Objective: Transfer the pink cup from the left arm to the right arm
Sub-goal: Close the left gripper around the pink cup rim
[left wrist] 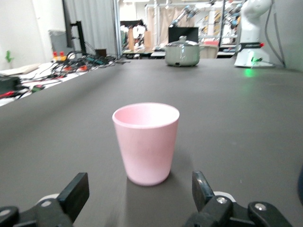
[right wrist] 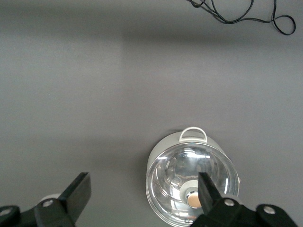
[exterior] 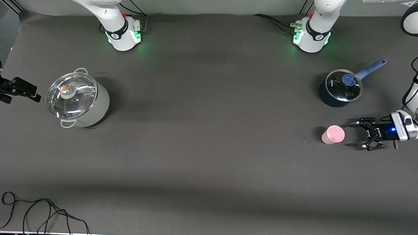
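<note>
I should next grab the pink cup by its lower side [exterior: 326, 139] [left wrist: 147, 163] with my left gripper. This will leave the cup's rim free for my right gripper.
The pink cup [exterior: 333, 134] stands upright on the dark table toward the left arm's end, nearer to the front camera than the blue saucepan. My left gripper [exterior: 358, 135] is low by the table, level with the cup and just short of it. It is open and empty. In the left wrist view the cup [left wrist: 147, 142] stands straight ahead of the left gripper [left wrist: 140, 194], and its fingers [left wrist: 75, 194] do not touch it. My right gripper [exterior: 36, 93] is open and empty, up in the air at the right arm's end, beside the big pot; it also shows in the right wrist view [right wrist: 144, 194].
A pale green pot with a glass lid [exterior: 77, 98] stands toward the right arm's end; it shows in the right wrist view [right wrist: 191, 184]. A blue saucepan with a glass lid [exterior: 340, 89] stands near the cup. A black cable [exterior: 42, 212] lies at the table's front corner.
</note>
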### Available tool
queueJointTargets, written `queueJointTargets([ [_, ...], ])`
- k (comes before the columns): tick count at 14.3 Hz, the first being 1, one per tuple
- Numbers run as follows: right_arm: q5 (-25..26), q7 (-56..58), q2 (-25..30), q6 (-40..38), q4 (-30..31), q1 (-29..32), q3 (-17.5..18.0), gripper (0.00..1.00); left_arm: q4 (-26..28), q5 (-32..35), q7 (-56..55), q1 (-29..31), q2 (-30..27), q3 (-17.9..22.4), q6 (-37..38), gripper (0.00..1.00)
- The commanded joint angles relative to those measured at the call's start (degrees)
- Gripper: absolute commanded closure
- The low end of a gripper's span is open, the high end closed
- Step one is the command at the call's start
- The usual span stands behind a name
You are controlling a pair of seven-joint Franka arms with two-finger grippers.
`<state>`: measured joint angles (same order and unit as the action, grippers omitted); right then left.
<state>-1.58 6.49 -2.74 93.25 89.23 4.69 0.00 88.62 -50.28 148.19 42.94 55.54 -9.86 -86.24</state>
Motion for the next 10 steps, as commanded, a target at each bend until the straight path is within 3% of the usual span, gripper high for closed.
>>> queueJointTargets([
  [1, 0.44, 1.33, -0.07, -0.62, -0.38, 0.06, 0.0, 0.0, 0.24, -0.52, 3.59, -3.38, 0.97, 0.45, 2.74, 0.02],
  [10, 0.44, 1.33, -0.07, -0.62, -0.38, 0.15, 0.0, 0.0, 0.24, -4.64, 4.91, -6.46, 3.69, -0.25, 1.34, 0.02],
])
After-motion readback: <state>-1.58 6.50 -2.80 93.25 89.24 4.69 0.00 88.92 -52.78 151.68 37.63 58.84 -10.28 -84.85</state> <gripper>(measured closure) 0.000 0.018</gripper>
